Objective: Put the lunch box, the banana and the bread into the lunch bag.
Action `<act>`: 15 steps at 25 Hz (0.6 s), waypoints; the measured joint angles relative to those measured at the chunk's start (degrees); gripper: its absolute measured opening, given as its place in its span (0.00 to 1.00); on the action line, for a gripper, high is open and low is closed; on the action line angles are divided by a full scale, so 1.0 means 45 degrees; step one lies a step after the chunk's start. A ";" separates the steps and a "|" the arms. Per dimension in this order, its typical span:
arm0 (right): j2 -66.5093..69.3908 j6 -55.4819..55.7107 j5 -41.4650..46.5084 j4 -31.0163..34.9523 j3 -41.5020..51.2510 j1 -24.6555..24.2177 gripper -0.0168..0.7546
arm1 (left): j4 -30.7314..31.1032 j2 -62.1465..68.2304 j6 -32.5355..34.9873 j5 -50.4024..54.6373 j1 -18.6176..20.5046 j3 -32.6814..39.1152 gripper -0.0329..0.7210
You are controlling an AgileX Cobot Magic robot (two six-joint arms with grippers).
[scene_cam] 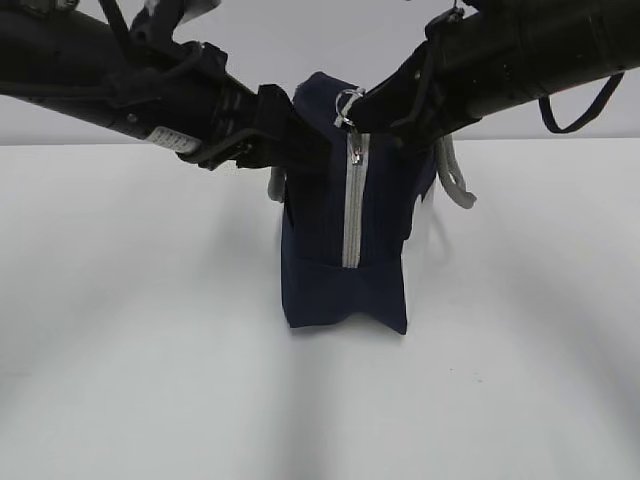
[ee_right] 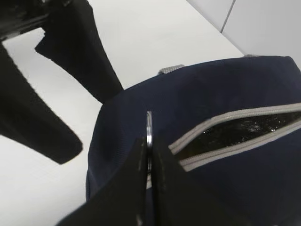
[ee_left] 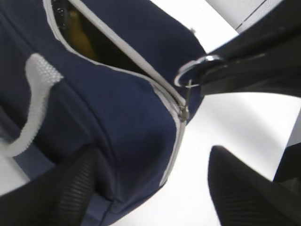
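My left gripper grabs the bag by its narrow upper end corner next, since the bag's broad body spreads wider than my open fingers.
The navy lunch bag (scene_cam: 340,255) stands on the white table with its grey zipper (scene_cam: 352,205) partly undone along the top. Through the gap a yellow strip of the banana (ee_left: 80,36) shows inside. My right gripper (ee_right: 149,146) is shut on the metal ring pull (ee_right: 149,125) at the bag's near end, also seen as the ring pull (ee_left: 192,70). My left gripper (ee_left: 150,188) is open around the bag's end corner. One of its fingers (ee_left: 61,188) lies against the fabric, while the other stands clear over the table. The lunch box and the bread are hidden.
Grey webbing handles (scene_cam: 455,180) hang off both sides of the bag. Bare white table (scene_cam: 140,330) lies all around it, with a pale wall (scene_cam: 280,50) behind. Both black arms reach in from opposite sides to the bag.
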 joint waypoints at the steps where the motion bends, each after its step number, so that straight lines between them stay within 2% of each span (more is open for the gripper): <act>1: 0.0000 0.0000 0.0000 0.0000 0.0000 0.0000 0.00 | -0.0024 0.0106 0.0011 -0.0169 0.0000 0.0000 0.70; 10: 0.0000 0.0000 0.0022 0.0000 0.0000 0.0000 0.00 | -0.0265 0.0539 0.0011 -0.0939 0.0000 0.0000 0.70; 13: 0.0000 0.0000 0.0022 0.0000 0.0000 0.0000 0.00 | -0.0428 0.0742 0.0011 -0.0977 0.0000 0.0000 0.62; 15: 0.0000 0.0000 0.0022 0.0000 0.0000 0.0000 0.00 | -0.0613 0.0873 0.0011 -0.0916 0.0000 0.0000 0.52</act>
